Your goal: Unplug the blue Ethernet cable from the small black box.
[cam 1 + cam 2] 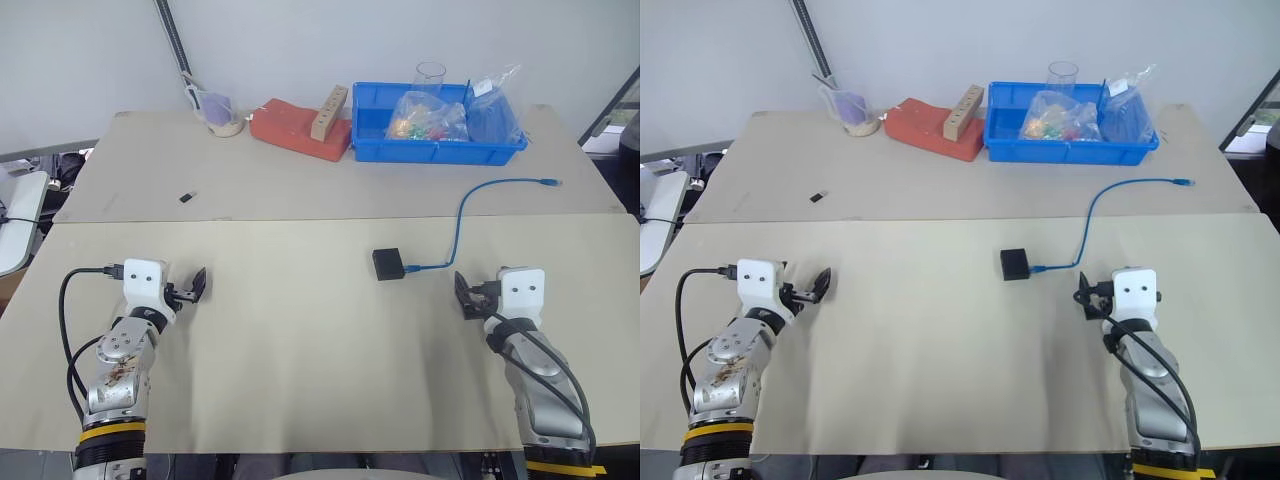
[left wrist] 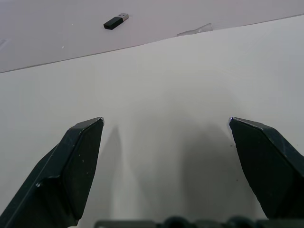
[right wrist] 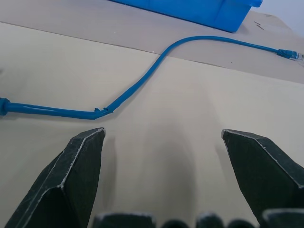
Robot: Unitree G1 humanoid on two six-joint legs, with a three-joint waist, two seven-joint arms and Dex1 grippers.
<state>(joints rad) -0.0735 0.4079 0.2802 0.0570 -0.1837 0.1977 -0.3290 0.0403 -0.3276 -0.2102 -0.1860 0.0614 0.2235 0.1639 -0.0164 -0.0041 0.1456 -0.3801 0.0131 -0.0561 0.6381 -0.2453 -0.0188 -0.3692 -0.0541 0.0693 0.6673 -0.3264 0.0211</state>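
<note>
The blue cable [image 1: 461, 214] curves slack across the table. Next, my right gripper takes hold of the plug end at the black box [image 1: 388, 264].
The small black box [image 1: 388, 264] lies flat on the near table, right of centre. The blue Ethernet cable [image 1: 461, 214] joins the box's right side, runs right, then curves away to a free plug [image 1: 551, 182] on the far table. My right gripper [image 1: 464, 295] stands open just right of the box and close to the cable's near stretch. In the right wrist view the cable [image 3: 137, 86] crosses ahead of the spread fingers [image 3: 76, 166], apart from them. My left gripper [image 1: 196, 284] is open far to the left over bare table, with nothing between its fingers [image 2: 78, 156].
A blue bin [image 1: 437, 150] with plastic bags and a clear glass stands at the back right. Beside it is a red block [image 1: 298, 130] with a wooden piece on top, then a small cup [image 1: 222, 117]. A tiny black piece [image 1: 187, 197] lies on the far table's left.
</note>
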